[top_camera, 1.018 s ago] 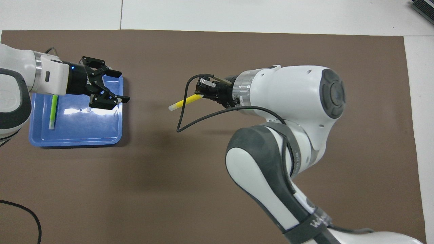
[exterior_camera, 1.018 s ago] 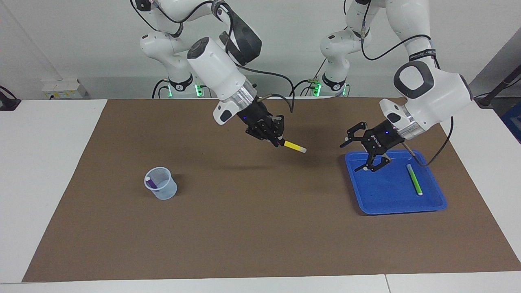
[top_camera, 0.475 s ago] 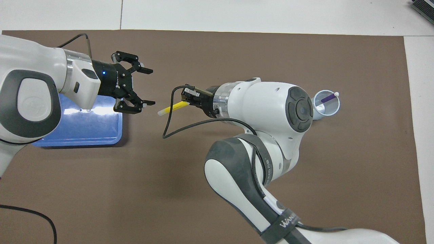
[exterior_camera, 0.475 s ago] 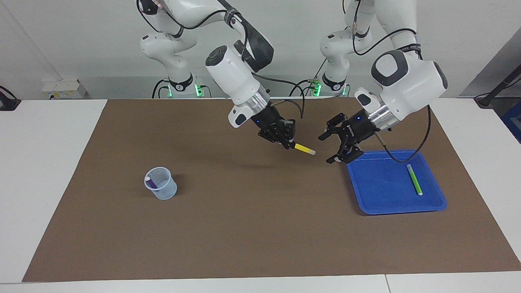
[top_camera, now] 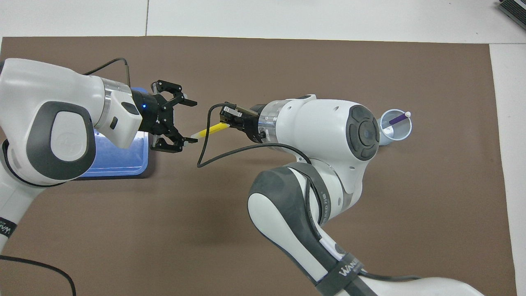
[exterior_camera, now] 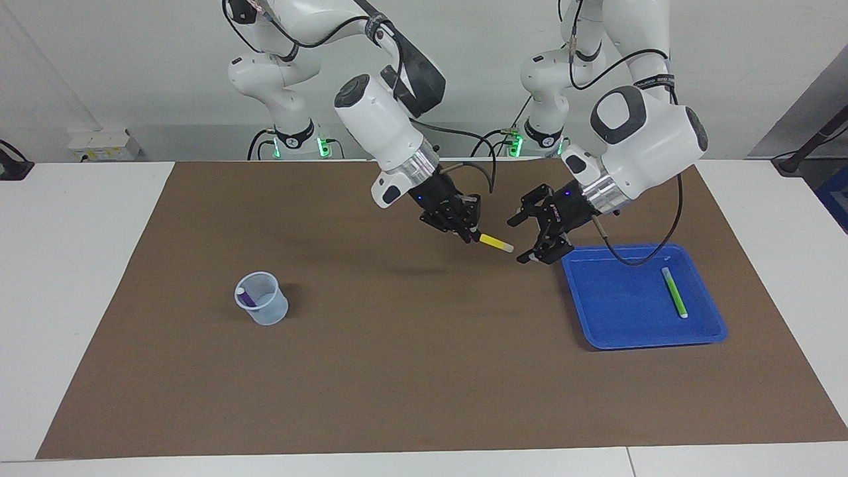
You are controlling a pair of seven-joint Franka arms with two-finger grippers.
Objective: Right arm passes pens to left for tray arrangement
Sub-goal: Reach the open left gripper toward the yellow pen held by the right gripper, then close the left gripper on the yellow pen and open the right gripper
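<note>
Next, the left gripper takes hold of the yellow pen by the body (top_camera: 210,130) beside its white tip, since my right gripper covers the pen's back end.
My right gripper (exterior_camera: 472,234) (top_camera: 228,120) is shut on the yellow pen (exterior_camera: 496,243) (top_camera: 210,130), held in the air over the mat with its white tip pointing at the tray. My left gripper (exterior_camera: 519,240) (top_camera: 190,122) is open, and the pen's white tip sits just at the mouth of its fingers without being gripped. The blue tray (exterior_camera: 623,311) (top_camera: 119,158) lies at the left arm's end. The green pen (exterior_camera: 674,292) lies in the tray; the left arm hides it in the overhead view. The purple pen (exterior_camera: 246,297) (top_camera: 397,119) stands in a cup.
A small translucent cup (exterior_camera: 266,310) (top_camera: 402,132) stands on the brown mat (exterior_camera: 411,371) toward the right arm's end. A black cable (top_camera: 205,148) loops beside the right wrist. White tabletop borders the mat.
My left gripper has moved from over the tray out to the yellow pen's tip, staying open. My right gripper carried the pen a little toward the tray, then held still.
</note>
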